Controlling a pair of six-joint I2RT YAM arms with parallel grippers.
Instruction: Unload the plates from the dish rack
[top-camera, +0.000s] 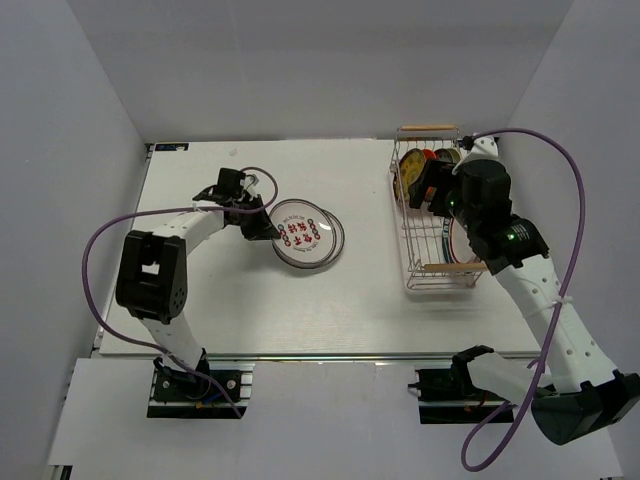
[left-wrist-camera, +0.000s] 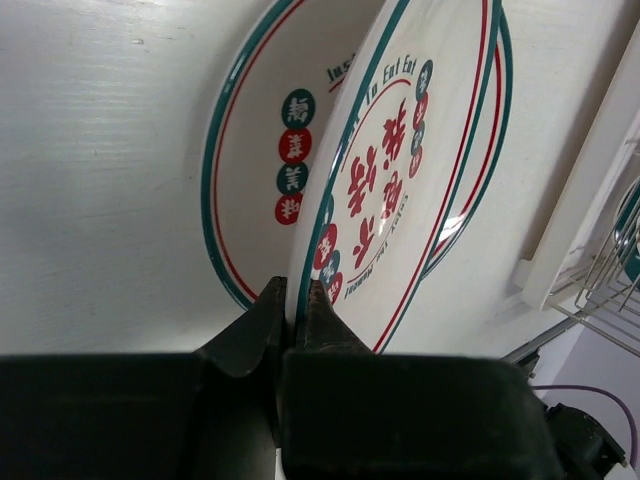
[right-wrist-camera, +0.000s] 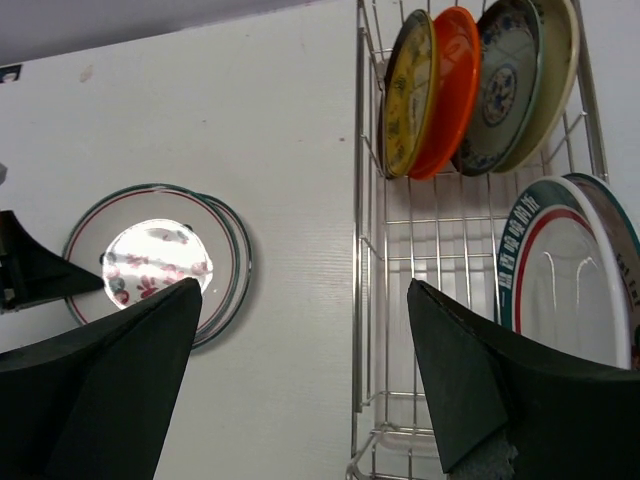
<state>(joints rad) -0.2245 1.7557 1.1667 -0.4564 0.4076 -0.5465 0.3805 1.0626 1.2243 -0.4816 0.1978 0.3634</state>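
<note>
The upper plate is tilted close over the lower plate, mostly overlaps it and would land on it, so the robot's left gripper needs to open.
Two white plates with red round motifs lie together on the table. My left gripper (top-camera: 262, 224) is shut on the near rim of the upper plate (top-camera: 306, 236), which is tilted over the lower plate (left-wrist-camera: 250, 170) in the left wrist view; the upper plate (left-wrist-camera: 410, 190) sits between my left gripper's (left-wrist-camera: 297, 290) jaws. The dish rack (top-camera: 411, 250) stands at the right. In it stand a tan-yellow plate (right-wrist-camera: 406, 95), an orange-red plate (right-wrist-camera: 452, 90), a blue-patterned plate (right-wrist-camera: 508, 85) and a white plate (right-wrist-camera: 560, 275). My right gripper (right-wrist-camera: 303, 287) is open and empty, above the rack's left side.
Grey walls close in the table on the left, back and right. The rack's wooden handles (top-camera: 455, 267) are at its short ends. The right arm's purple cable (top-camera: 560, 160) arcs over the rack's right side.
</note>
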